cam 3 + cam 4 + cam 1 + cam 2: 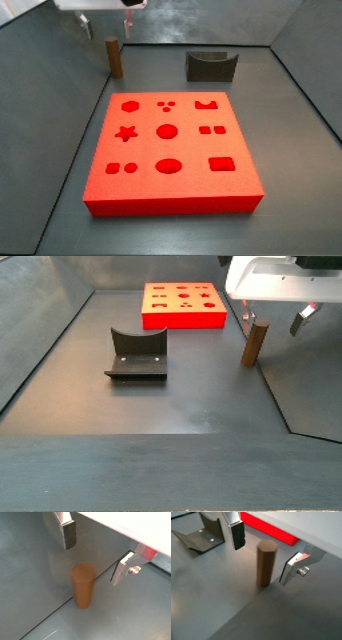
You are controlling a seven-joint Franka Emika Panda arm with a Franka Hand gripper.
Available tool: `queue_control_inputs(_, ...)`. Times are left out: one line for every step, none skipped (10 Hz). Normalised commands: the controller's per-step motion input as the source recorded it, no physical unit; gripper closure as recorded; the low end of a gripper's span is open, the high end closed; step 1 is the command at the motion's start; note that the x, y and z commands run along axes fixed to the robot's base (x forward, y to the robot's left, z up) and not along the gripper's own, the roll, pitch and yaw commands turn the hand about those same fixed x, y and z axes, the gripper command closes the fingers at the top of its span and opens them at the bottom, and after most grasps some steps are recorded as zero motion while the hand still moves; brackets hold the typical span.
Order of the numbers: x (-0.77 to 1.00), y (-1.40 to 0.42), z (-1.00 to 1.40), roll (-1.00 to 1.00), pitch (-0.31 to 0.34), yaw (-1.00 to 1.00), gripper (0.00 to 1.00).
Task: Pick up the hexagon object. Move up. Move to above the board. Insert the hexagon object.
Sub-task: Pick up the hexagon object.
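Observation:
The gripper will next grab the hexagon object by its top end (114, 43) (83, 568), so that the object's lower end stays free to go into the board's hexagonal hole.
The hexagon object (265, 564), a slim brown peg, stands upright on the grey floor. It shows in both wrist views (83, 587) and in both side views (114, 57) (251, 343). My gripper (262, 565) is open and right above it, one finger on each side of the peg's top, touching neither; it also shows in a wrist view (92, 565) and in both side views (103, 27) (275, 321). The board (190, 112), a flat bright red block with shaped holes, lies apart from the peg, and its edge shows in a wrist view (271, 531).
The fixture (210, 66), a dark L-shaped bracket, stands near the board's far end, and shows too in a side view (136, 356) and a wrist view (201, 537). Grey walls close in the floor.

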Motion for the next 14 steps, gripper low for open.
queue_control_inputs(0.27,-0.33,-0.03,0.05,0.0,0.08,0.0)
queue_control_inputs(0.33,-0.19,-0.04,0.0,0.0,0.02,0.0)
queue_control_inputs(0.0,0.0,-0.18,-0.02,-0.147,0.0,0.0)
queue_control_inputs(-0.02,0.0,-0.09,0.0,-0.04,0.0,0.0)
queue_control_inputs(-0.19,-0.04,-0.48,0.0,-0.109,0.0,0.0)
queue_control_inputs(-0.03,-0.03,-0.27,0.0,-0.09,0.0,0.0)
queue_control_inputs(0.0,0.0,0.0,0.0,0.0,0.0,0.0)
queue_control_inputs(0.0,0.0,0.0,0.0,0.0,0.0,1.0)
queue_control_inputs(0.0,0.0,0.0,0.0,0.0,0.0,1.0)
queue_control_inputs(0.0,0.0,0.0,0.0,0.0,0.0,1.0)
queue_control_inputs(0.0,0.0,0.0,0.0,0.0,0.0,1.0)
queue_control_inputs(0.0,0.0,0.0,0.0,0.0,0.0,1.0)
queue_control_inputs(0.0,0.0,0.0,0.0,0.0,0.0,1.0)
queue_control_inputs(0.0,0.0,0.0,0.0,0.0,0.0,1.0)
